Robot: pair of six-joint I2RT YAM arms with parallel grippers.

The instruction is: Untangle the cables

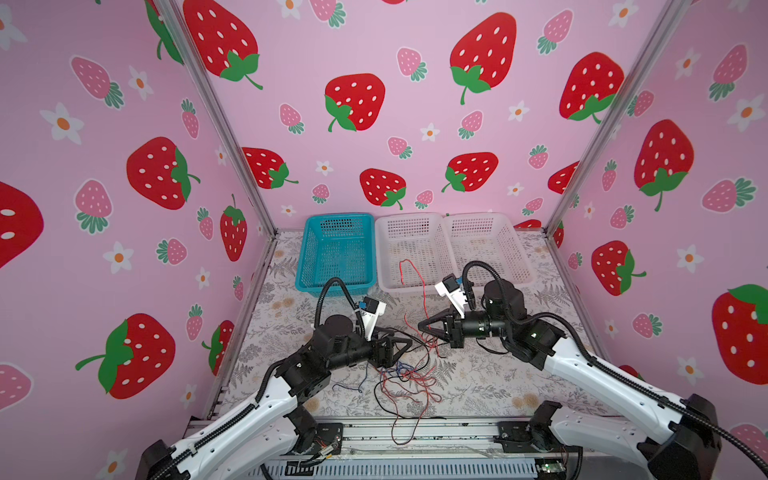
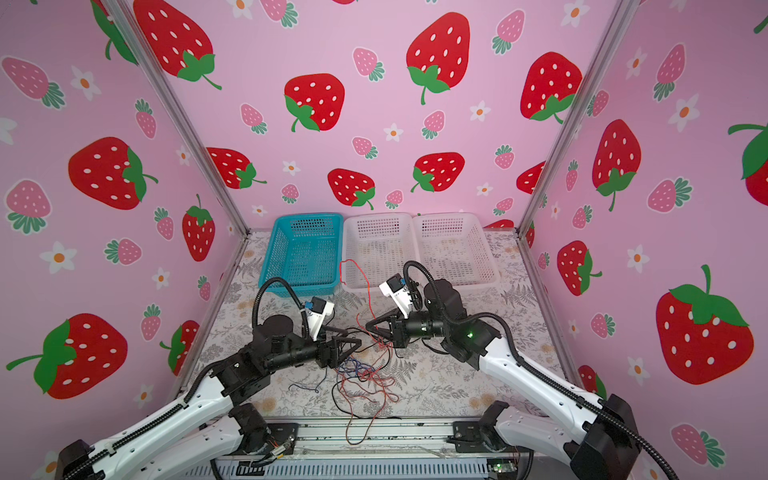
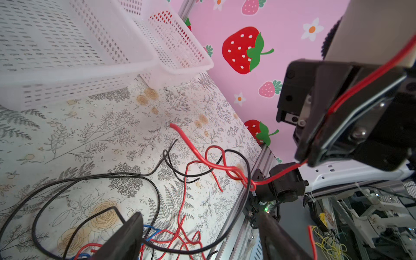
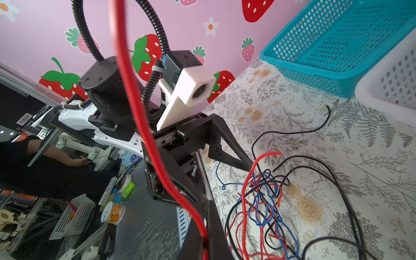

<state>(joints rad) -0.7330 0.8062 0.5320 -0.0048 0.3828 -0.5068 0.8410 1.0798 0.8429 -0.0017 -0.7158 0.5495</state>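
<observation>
My left gripper should grab the black cable [image 1: 418, 339] [image 3: 225, 234] next by the loop beside the red cable, so that my right gripper can untangle the red cable.
The cables [image 1: 409, 376] are thin red, black and blue wires in a loose tangle at the front middle of the floral table, seen in both top views [image 2: 365, 374] and in the right wrist view [image 4: 263, 198]. My right gripper [image 1: 420, 326] [image 4: 206, 240] is shut on one red cable [image 4: 135, 101], which rises from its tips and arcs up in front of the near white basket [image 1: 405, 266]. My left gripper [image 1: 405, 351] [image 3: 202, 236] hovers just left of it over the tangle, jaws wide open, with a black cable [image 3: 225, 234] running across the gap.
A teal basket [image 1: 338, 216] and two white baskets [image 1: 409, 218] [image 1: 482, 216] stand in a row at the back. A red and a black wire hang over the table's front edge [image 1: 399, 432] onto the metal rail. Patterned walls close three sides.
</observation>
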